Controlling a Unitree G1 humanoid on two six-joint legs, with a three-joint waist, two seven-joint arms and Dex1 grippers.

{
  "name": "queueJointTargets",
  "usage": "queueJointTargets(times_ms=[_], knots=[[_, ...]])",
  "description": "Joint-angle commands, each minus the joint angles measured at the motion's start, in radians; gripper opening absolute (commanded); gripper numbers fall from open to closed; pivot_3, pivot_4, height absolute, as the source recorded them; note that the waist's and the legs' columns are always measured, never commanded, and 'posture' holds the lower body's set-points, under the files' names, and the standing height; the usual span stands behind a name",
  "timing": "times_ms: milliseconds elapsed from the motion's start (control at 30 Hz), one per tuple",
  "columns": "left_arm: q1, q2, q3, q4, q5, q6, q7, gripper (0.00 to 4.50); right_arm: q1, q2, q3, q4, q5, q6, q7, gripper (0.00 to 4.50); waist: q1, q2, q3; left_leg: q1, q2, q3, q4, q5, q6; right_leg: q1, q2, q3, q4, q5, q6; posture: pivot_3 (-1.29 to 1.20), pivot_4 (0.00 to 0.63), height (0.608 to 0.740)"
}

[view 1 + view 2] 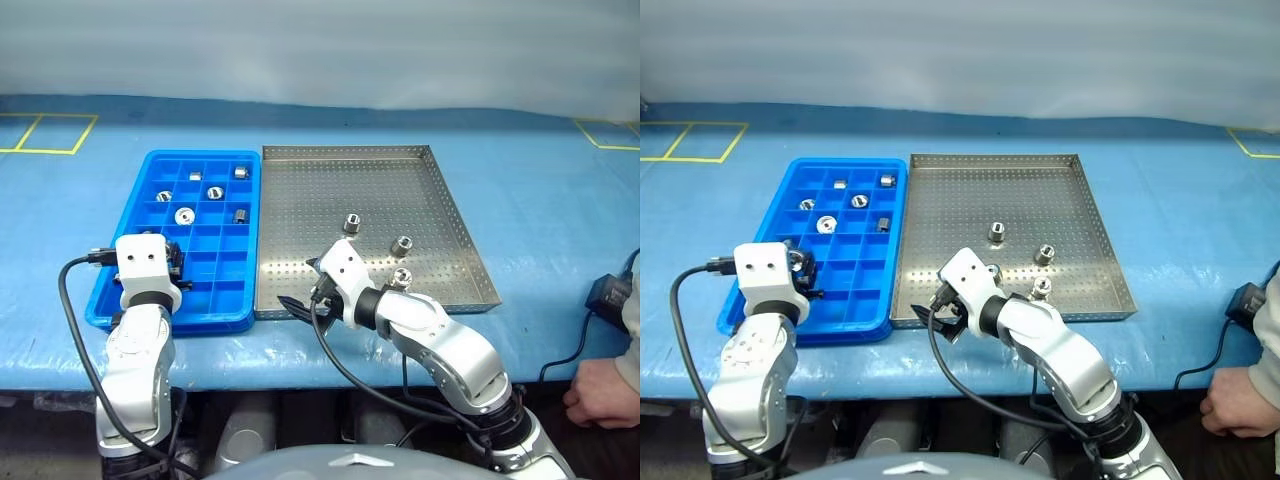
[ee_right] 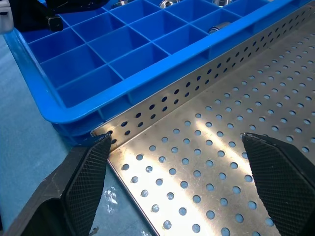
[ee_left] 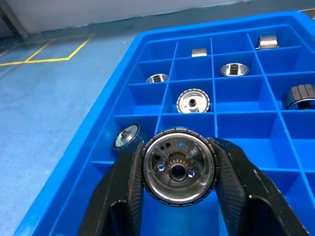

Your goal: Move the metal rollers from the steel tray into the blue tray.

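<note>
The robot's left gripper needs to let go now, because the held roller (image 3: 179, 167) is low over a near compartment (image 3: 192, 216) and would come to rest inside the blue tray.
The blue tray (image 1: 228, 288) lies left of the steel tray (image 1: 330, 195), and they touch along their long sides. Four metal rollers (image 1: 352, 222) (image 1: 401, 245) (image 1: 401, 278) stand on the steel tray's perforated floor. Several more rollers (image 1: 215, 192) lie in the blue tray's far compartments. My left gripper (image 3: 177, 147) is shut on a roller (image 3: 179, 169), held on edge just above the blue tray's near-left compartments; this gripper (image 1: 175, 268) also shows from the head. My right gripper (image 2: 176, 141) is open with nothing between its fingers, low over the steel tray's near-left corner (image 2: 147, 162).
A person's hand (image 1: 602, 392) rests at the table's near right edge, beside a black box (image 1: 608, 295) with a cable. Yellow tape marks (image 1: 45, 133) lie on the light-blue table covering at the far left and far right.
</note>
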Motion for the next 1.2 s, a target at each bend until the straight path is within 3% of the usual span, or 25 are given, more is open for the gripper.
queueJointTargets(times_ms=[33, 300, 433, 567, 767, 933, 1200], knots=[[-0.004, -0.013, 0.012, 0.000, -0.002, 0.004, 0.012, 1.70, 0.006, 0.006, -0.012, -0.033, 0.000, -0.020, -0.004, 4.50, -0.001, 0.000, 0.000, 0.000, 0.000, 0.000, 0.000, 0.000, 0.000, 0.000, 0.000, 0.000, 0.000, 0.000, 0.000, 0.17, 0.150, 0.740], [-0.047, -0.021, 0.032, 0.022, 0.020, 0.029, 0.055, 4.45, 0.053, 0.001, -0.035, -0.069, 0.000, -0.004, -0.036, 4.50, -0.010, 0.000, 0.000, 0.000, 0.000, 0.000, 0.000, 0.000, 0.000, 0.000, 0.000, 0.000, 0.000, 0.000, 0.000, 0.12, 0.150, 0.740], [-0.124, -0.015, 0.001, 0.008, -0.041, 0.006, -0.009, 4.48, 0.070, 0.001, -0.052, -0.087, 0.002, 0.008, -0.053, 4.50, -0.014, 0.000, 0.000, 0.000, 0.000, 0.000, 0.000, 0.000, 0.000, 0.000, 0.000, 0.000, 0.000, 0.000, 0.000, 0.10, 0.150, 0.740], [-0.246, 0.029, -0.066, 0.020, -0.201, 0.087, -0.205, 4.48, 0.092, -0.006, -0.082, -0.106, 0.006, 0.021, -0.071, 4.50, -0.019, 0.000, 0.000, -0.001, 0.000, 0.000, 0.000, 0.000, 0.000, 0.000, 0.000, 0.000, 0.000, 0.000, 0.000, 0.08, 0.150, 0.740], [-0.469, 0.061, -0.148, 0.232, -0.333, 0.218, -0.353, 4.48, 0.137, -0.030, -0.135, -0.132, -0.011, 0.037, -0.103, 4.50, -0.045, 0.000, 0.000, 0.000, -0.001, 0.000, 0.000, 0.000, 0.000, 0.000, 0.001, 0.000, 0.000, 0.000, 0.000, 0.02, 0.150, 0.740], [-0.618, 0.051, -0.293, 0.492, -0.267, 0.092, -0.385, 4.48, 0.177, -0.018, -0.181, -0.139, -0.054, 0.056, -0.186, 4.50, -0.059, 0.000, 0.000, 0.000, -0.002, 0.001, 0.000, 0.000, 0.000, 0.000, 0.002, 0.001, 0.000, 0.000, 0.001, -0.04, 0.150, 0.740], [-0.806, -0.079, -0.374, 0.966, -0.168, -0.206, -0.354, 4.48, 0.210, 0.032, -0.195, -0.151, -0.086, 0.062, -0.256, 4.50, -0.090, 0.000, 0.000, -0.001, -0.004, 0.002, 0.000, 0.000, 0.001, -0.001, 0.002, 0.002, -0.001, 0.001, 0.001, -0.12, 0.150, 0.740]])
